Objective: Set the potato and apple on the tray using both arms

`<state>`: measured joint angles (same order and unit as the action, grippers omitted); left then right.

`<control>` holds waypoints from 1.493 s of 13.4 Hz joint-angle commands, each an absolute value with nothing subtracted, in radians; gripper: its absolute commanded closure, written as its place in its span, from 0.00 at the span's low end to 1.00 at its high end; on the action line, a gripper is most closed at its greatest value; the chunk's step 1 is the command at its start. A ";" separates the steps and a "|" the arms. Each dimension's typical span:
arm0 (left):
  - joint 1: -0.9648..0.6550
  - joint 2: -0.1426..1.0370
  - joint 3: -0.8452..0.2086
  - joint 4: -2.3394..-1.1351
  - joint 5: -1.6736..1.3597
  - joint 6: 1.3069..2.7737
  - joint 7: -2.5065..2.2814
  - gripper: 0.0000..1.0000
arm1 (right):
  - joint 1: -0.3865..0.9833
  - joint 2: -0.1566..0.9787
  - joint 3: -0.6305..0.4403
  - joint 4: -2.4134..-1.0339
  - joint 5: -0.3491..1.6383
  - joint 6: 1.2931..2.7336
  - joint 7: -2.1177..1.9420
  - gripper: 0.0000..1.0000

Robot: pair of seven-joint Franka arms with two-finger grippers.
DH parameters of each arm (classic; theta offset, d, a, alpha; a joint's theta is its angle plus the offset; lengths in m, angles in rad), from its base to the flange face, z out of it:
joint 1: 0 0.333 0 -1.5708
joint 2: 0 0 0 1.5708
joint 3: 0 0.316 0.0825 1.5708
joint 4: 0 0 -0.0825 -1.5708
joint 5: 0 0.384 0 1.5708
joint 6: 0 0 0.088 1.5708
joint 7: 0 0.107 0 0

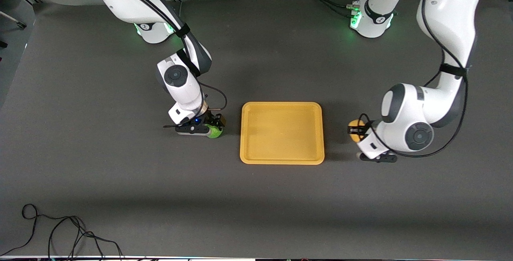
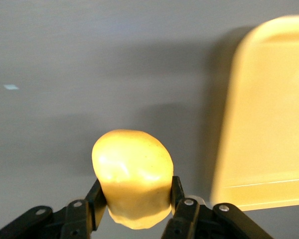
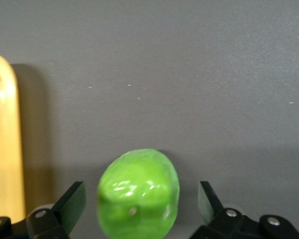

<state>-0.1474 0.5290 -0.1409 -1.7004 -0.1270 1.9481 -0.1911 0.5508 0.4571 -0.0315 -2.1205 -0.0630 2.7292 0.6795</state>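
Next, my right gripper grabs the green apple point(image 1: 215, 132) by its rounded sides, to place the apple on the tray point(image 1: 281, 132).
The yellow-orange tray point(image 1: 281, 132) lies flat at the middle of the table. The potato point(image 1: 355, 126) is beside the tray toward the left arm's end, and my left gripper point(image 1: 357, 131) is shut on it. In the left wrist view both fingers press the sides of the potato point(image 2: 133, 174) held by the left gripper point(image 2: 137, 185), with the tray point(image 2: 269, 124) close by. The green apple point(image 1: 215, 132) rests on the table beside the tray toward the right arm's end. My right gripper point(image 1: 214, 127) is down around the apple point(image 3: 138, 194). The right gripper point(image 3: 140, 191) is open, with a gap on each side.
A loose black cable point(image 1: 60, 233) loops on the dark mat at the table edge nearest the front camera, toward the right arm's end. The green-lit arm bases point(image 1: 370, 20) stand along the edge farthest from it. The tray's rim point(image 3: 2, 139) shows in the right wrist view.
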 commanded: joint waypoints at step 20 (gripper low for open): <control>-0.327 0.675 -0.150 -1.537 -0.083 1.939 -0.400 0.28 | 0.500 0.310 -0.060 -1.642 -0.009 1.931 0.526 0.59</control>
<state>-0.3285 0.6985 -0.1527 -1.5524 -0.0986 2.0148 -0.3824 0.5155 0.2965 -0.0578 -1.7650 -0.0548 2.0791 0.5789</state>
